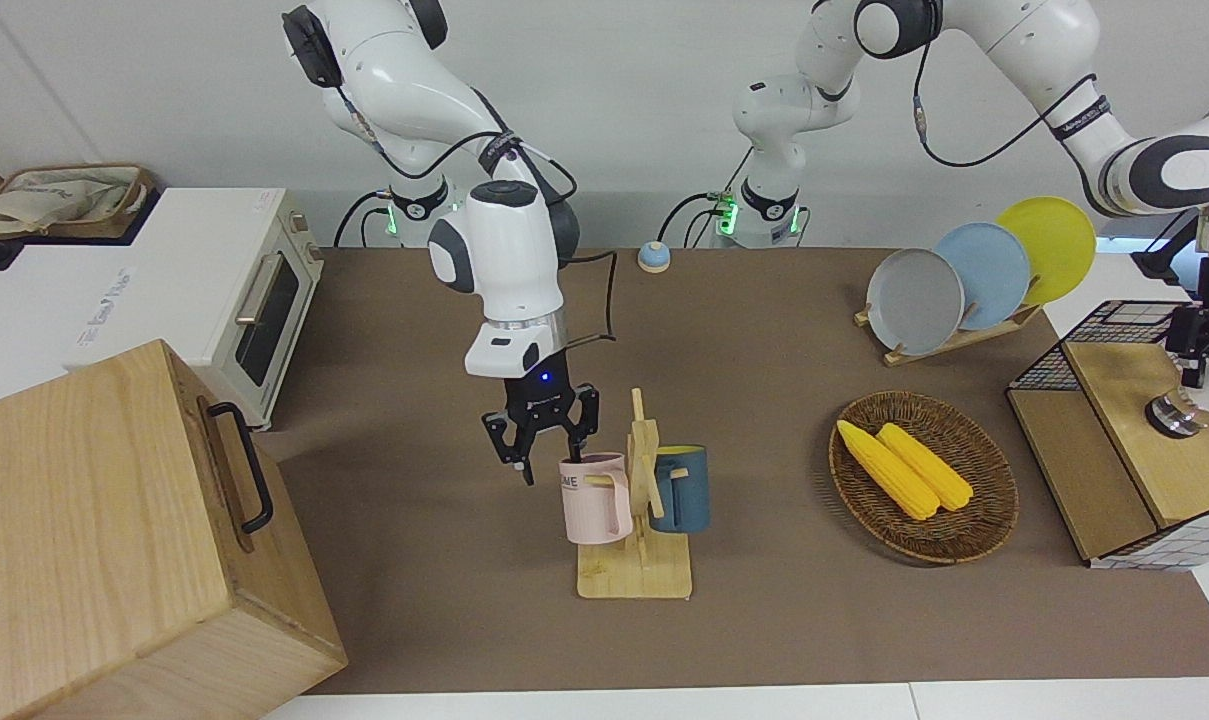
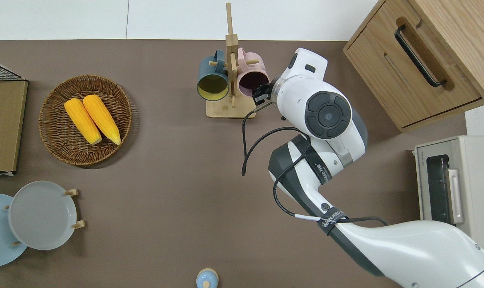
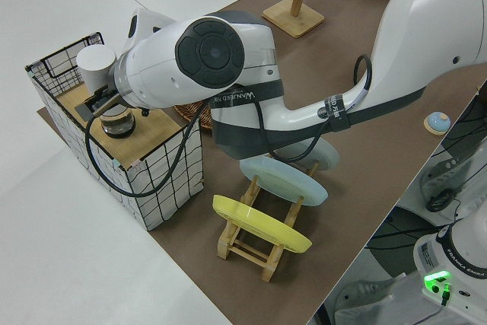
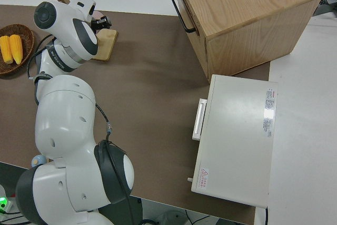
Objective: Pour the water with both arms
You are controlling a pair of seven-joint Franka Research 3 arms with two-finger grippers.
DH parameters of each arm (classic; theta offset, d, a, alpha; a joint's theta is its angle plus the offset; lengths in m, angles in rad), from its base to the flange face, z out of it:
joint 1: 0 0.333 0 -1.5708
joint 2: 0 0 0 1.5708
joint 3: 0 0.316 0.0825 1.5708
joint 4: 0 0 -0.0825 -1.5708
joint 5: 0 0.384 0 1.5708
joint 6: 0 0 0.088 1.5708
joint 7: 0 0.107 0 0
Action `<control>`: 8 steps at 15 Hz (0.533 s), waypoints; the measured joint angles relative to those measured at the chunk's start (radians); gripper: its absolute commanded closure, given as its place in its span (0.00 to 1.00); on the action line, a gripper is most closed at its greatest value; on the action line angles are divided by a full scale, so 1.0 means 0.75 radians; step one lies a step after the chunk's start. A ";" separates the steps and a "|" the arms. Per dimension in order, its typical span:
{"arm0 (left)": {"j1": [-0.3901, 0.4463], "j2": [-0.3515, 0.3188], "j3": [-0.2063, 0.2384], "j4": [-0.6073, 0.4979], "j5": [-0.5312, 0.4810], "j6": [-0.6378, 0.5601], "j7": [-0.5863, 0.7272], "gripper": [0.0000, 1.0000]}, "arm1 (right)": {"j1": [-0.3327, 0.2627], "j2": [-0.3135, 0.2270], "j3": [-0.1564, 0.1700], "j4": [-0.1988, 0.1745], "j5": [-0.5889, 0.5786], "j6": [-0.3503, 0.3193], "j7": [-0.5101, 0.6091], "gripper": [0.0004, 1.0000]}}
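Note:
My right gripper is to take hold of the pink mug by its rim (image 1: 593, 460) next, so that the mug comes off the wooden mug rack for pouring water.
My right gripper (image 1: 547, 452) is open at the pink mug (image 1: 594, 500). One fingertip (image 1: 575, 450) is at the mug's rim and the other is outside it, toward the right arm's end of the table. In the overhead view the right gripper (image 2: 260, 93) touches the pink mug's (image 2: 253, 80) rim. The pink mug and a blue mug (image 1: 684, 490) hang on a wooden mug rack (image 1: 634, 578). My left gripper (image 1: 1194, 350) is over a wire shelf (image 1: 1114, 330). Just above a white container with a metal-ringed top (image 1: 1171, 416). The left side view shows the container (image 3: 97, 66), with the gripper mostly hidden by the arm.
A wicker basket (image 1: 984, 520) with two corn cobs lies between the mug rack and the wire shelf. A plate rack (image 1: 949, 280) stands nearer to the robots. A wooden cabinet (image 1: 114, 530) and a toaster oven (image 1: 234, 290) stand at the right arm's end. A small blue knob (image 1: 653, 257) lies near the bases.

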 measured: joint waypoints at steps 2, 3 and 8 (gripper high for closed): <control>0.012 0.015 -0.005 -0.001 -0.048 0.002 0.047 0.01 | 0.001 0.000 0.002 0.002 0.000 0.001 0.000 0.88; 0.017 0.022 -0.008 -0.002 -0.066 0.002 0.066 0.01 | 0.002 0.000 0.002 0.002 0.000 0.001 0.000 0.95; 0.019 0.038 -0.016 -0.002 -0.086 0.004 0.080 0.58 | 0.001 0.001 0.001 0.015 0.000 0.015 0.000 1.00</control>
